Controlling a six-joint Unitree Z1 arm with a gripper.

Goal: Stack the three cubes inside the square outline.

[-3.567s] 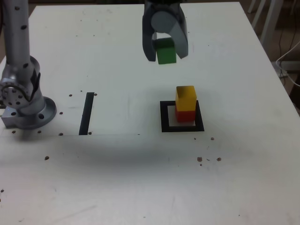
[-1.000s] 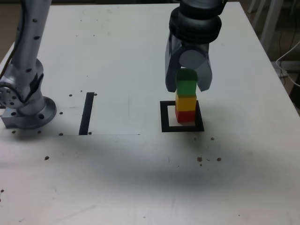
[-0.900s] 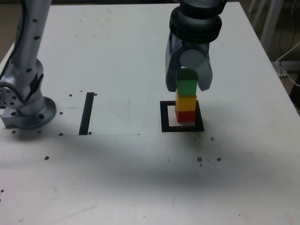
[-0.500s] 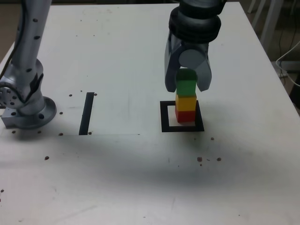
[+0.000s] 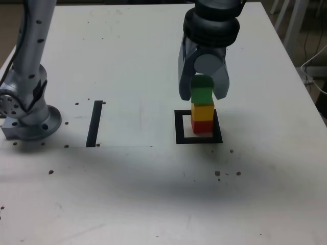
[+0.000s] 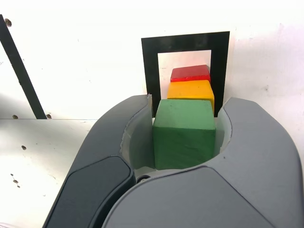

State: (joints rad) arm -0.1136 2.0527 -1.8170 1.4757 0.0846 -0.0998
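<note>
The green cube's lower edge point(image 5: 202, 103) is resting on the yellow cube point(image 5: 203, 111) in the exterior view. The green cube would stay standing, so my gripper should open its fingers.
The three cubes stand as one tower inside the square outline point(image 5: 180, 127) point(image 6: 149, 61). The red cube point(image 5: 202, 125) point(image 6: 190, 73) is lowest and the yellow cube point(image 5: 203, 111) point(image 6: 190, 90) rests on it. The green cube point(image 5: 202, 95) point(image 6: 184, 135) sits on the yellow one. My gripper point(image 5: 204, 96) point(image 6: 190, 107) hangs straight over the tower, its two grey jaws standing close against the green cube's sides. The tower is near the outline's right side in the exterior view.
A straight black strip point(image 5: 94, 122) point(image 6: 16, 66) lies to the exterior view's left of the outline. The arm's metal base point(image 5: 28, 120) stands at the far left. Small dark specks dot the white table point(image 5: 153, 194), whose right edge is near.
Since the earliest frame, the gripper has brought the green cube down from the air onto the yellow cube. Over the last few frames little has visibly moved.
</note>
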